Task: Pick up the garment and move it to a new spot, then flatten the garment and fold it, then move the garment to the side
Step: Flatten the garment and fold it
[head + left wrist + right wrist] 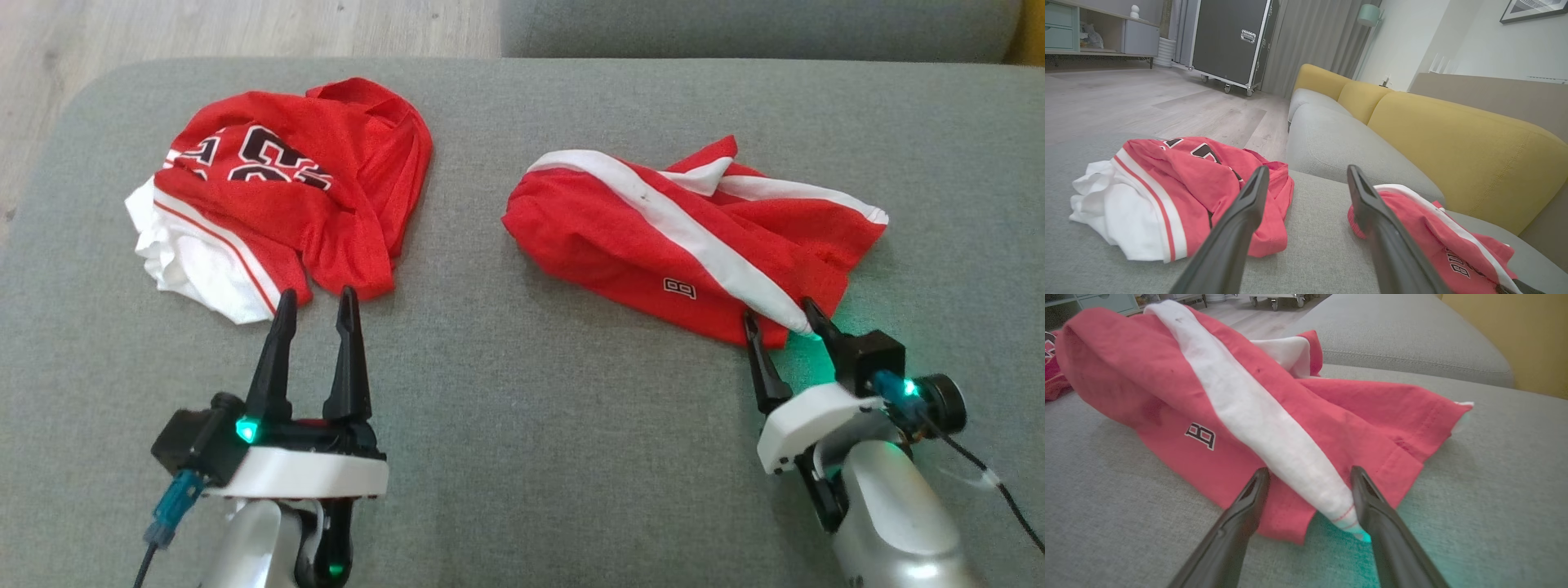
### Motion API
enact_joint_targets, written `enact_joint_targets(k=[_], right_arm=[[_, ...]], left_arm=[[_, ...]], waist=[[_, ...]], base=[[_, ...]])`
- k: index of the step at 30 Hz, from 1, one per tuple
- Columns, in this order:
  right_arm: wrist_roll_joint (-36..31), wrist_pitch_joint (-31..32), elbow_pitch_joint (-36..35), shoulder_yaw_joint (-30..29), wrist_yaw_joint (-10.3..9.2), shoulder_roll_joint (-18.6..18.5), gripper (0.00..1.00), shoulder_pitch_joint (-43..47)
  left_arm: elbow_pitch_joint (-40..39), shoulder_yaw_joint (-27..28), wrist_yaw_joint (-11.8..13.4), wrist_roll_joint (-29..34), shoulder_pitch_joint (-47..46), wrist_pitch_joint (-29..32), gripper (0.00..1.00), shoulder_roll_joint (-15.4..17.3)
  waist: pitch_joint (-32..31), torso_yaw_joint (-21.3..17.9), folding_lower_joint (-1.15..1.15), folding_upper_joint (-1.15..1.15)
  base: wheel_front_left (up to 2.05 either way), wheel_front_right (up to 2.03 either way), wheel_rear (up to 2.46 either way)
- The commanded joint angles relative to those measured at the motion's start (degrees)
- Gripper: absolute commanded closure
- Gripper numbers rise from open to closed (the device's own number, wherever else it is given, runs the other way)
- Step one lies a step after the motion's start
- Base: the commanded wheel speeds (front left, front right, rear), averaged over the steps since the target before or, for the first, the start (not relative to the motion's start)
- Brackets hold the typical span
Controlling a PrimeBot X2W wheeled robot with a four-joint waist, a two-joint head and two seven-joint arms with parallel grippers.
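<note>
My right gripper grabs the white stripe's hem end [795, 319] next, to move and flatten the red garment [627, 245].
Two crumpled red garments lie on the grey cushion [522, 425]. The right garment [637, 237] has a broad white stripe and a small letter patch. My right gripper [778, 310] is open at its near corner, and in the right wrist view the gripper [1309, 471] straddles the end of the white stripe [1274, 437] without closing on it. The left garment [326, 171] is a red jersey with black numbers and white lining. My left gripper [318, 294] stands open just short of its near edge, holding nothing. The left wrist view has the jersey [1180, 175] left of the gripper [1307, 169].
A second grey cushion [735, 24] lies beyond the far edge, with a yellow backrest [1453, 134] to the right. Wooden floor [204, 24] shows past the far left corner. A black wheeled case [1229, 41] stands across the room. Bare cushion separates the two garments.
</note>
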Motion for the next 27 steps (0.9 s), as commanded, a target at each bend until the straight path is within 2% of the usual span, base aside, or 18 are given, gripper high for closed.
enact_joint_targets(k=[1,5,6,7,8,13,19,27], right_arm=[[-0.44,-0.37,-0.52,1.33,-0.04,-0.08,0.00,-2.89],[-0.57,-0.37,2.94,2.17,-0.04,-0.08,0.02,-4.90],[-0.44,-0.37,3.80,2.47,-0.04,-0.08,0.38,-5.36],[-0.42,-0.37,4.40,2.71,-0.04,-0.08,0.82,-5.83],[-0.39,-0.37,4.63,2.86,-0.04,-0.08,1.00,-6.25],[0.88,-0.37,2.37,3.37,-0.04,-0.08,1.00,-6.43],[1.60,-0.37,-2.28,3.14,-0.04,-0.08,1.00,-2.30],[-1.70,-0.08,-6.71,0.16,-0.04,-0.08,1.00,5.66]], left_arm=[[-2.18,1.37,-0.33,-0.34,-2.50,-0.30,0.00,0.09],[-2.29,1.26,-0.33,-0.71,-2.96,-0.30,0.00,0.09],[-2.26,1.22,-0.33,-0.77,-3.06,-0.30,0.00,0.09],[-2.22,1.19,-0.33,-0.80,-3.16,-0.30,0.00,0.09],[-2.18,1.18,-0.33,-0.82,-3.25,-0.30,0.00,0.09],[-1.87,1.63,-0.33,-0.84,-3.21,-0.30,0.00,0.09],[-1.65,2.32,-0.33,-1.07,-2.33,-0.30,0.00,0.09],[-1.72,2.78,-0.33,-1.67,-1.01,-0.30,0.00,0.08]], waist=[[0.26,0.05,-0.01,0.00],[0.94,-0.07,-0.01,0.00],[1.08,-0.13,-0.01,0.00],[1.22,-0.21,-0.01,0.00],[1.32,-0.30,-0.01,0.00],[0.78,-1.33,-0.01,0.00],[-1.94,-3.94,-0.01,0.00],[-5.62,-8.47,-0.01,0.00]], base=[[0.00,0.00,0.00],[0.00,0.00,0.00],[0.00,0.00,0.00],[0.00,0.00,0.00],[0.00,0.00,0.00],[0.00,0.00,0.00],[0.00,0.00,0.00],[0.00,0.00,0.00]])
